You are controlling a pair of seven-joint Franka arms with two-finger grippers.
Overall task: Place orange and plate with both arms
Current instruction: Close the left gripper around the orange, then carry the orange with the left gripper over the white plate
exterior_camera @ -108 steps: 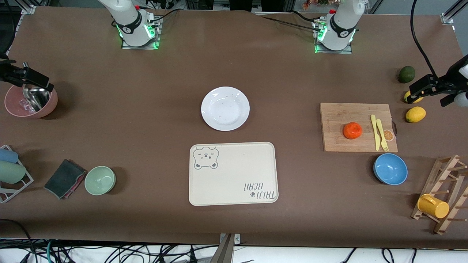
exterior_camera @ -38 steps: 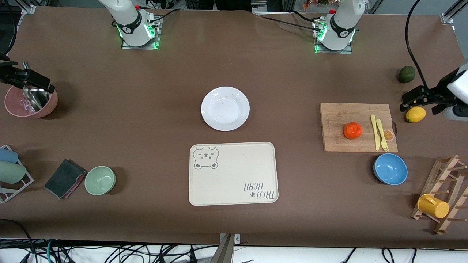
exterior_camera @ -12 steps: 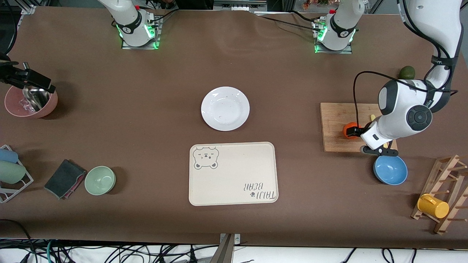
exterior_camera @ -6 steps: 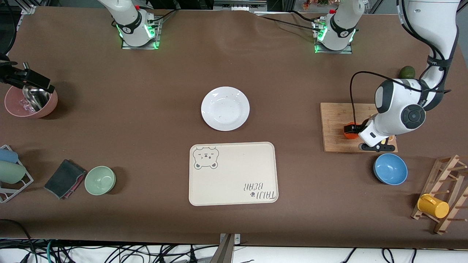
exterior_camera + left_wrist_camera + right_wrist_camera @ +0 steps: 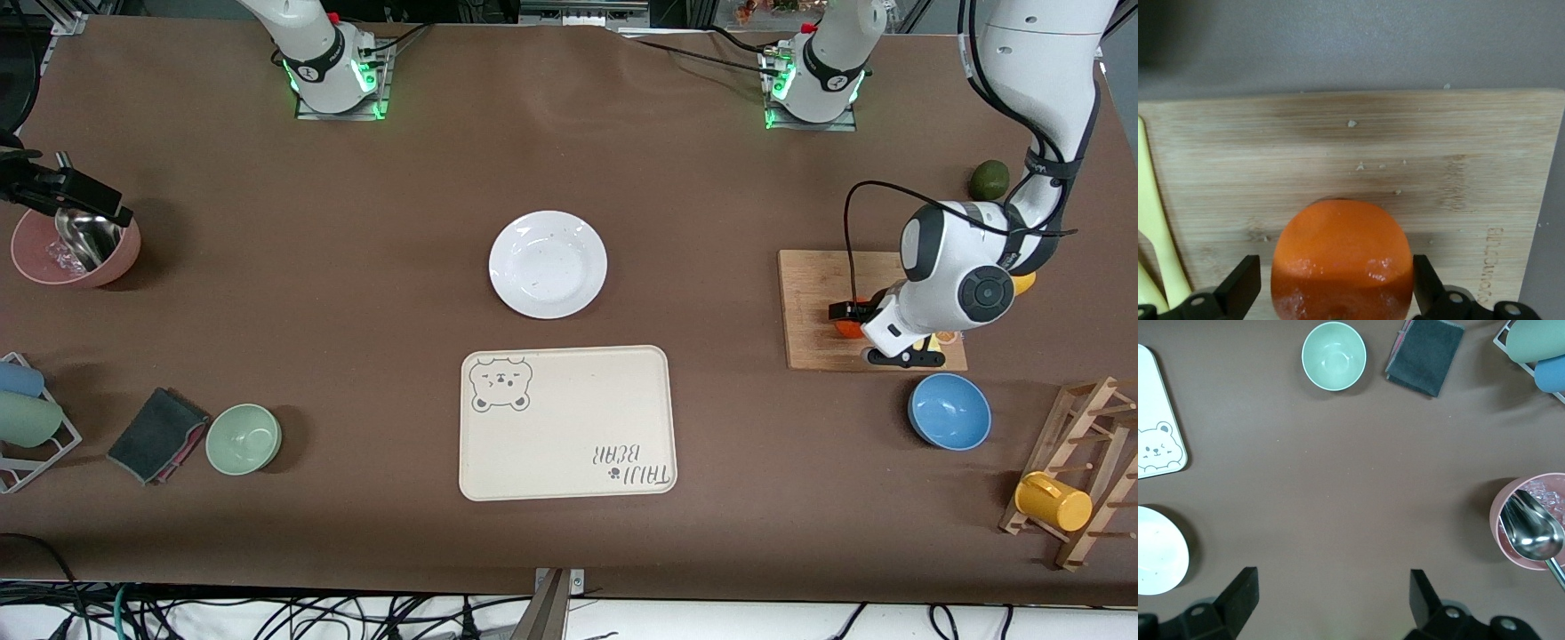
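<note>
I should close my left gripper now to catch the orange, as its fingers are low over the wooden cutting board (image 5: 813,293) (image 5: 1318,147) on either side of the orange.
The orange (image 5: 845,327) sits on a wooden cutting board (image 5: 813,293) toward the left arm's end of the table. My left gripper (image 5: 855,327) is down at the board, open, with one finger on each side of the orange (image 5: 1341,260); small gaps show between the fingers (image 5: 1245,283) and the fruit. The white plate (image 5: 548,264) lies at the table's middle, farther from the front camera than the cream bear tray (image 5: 565,422). My right gripper (image 5: 67,191) waits open and empty over a pink bowl (image 5: 76,244); it sees the plate's edge (image 5: 1155,550).
Yellow cutlery (image 5: 1155,220) lies on the board beside the orange. A blue bowl (image 5: 949,411) stands just nearer the camera than the board. An avocado (image 5: 989,180), a rack with a yellow mug (image 5: 1053,500), a green bowl (image 5: 244,438) and a dark cloth (image 5: 158,434) are also here.
My left arm has swung in from the lemons at the table's end to the cutting board and come down around the orange. The right arm has not moved.
</note>
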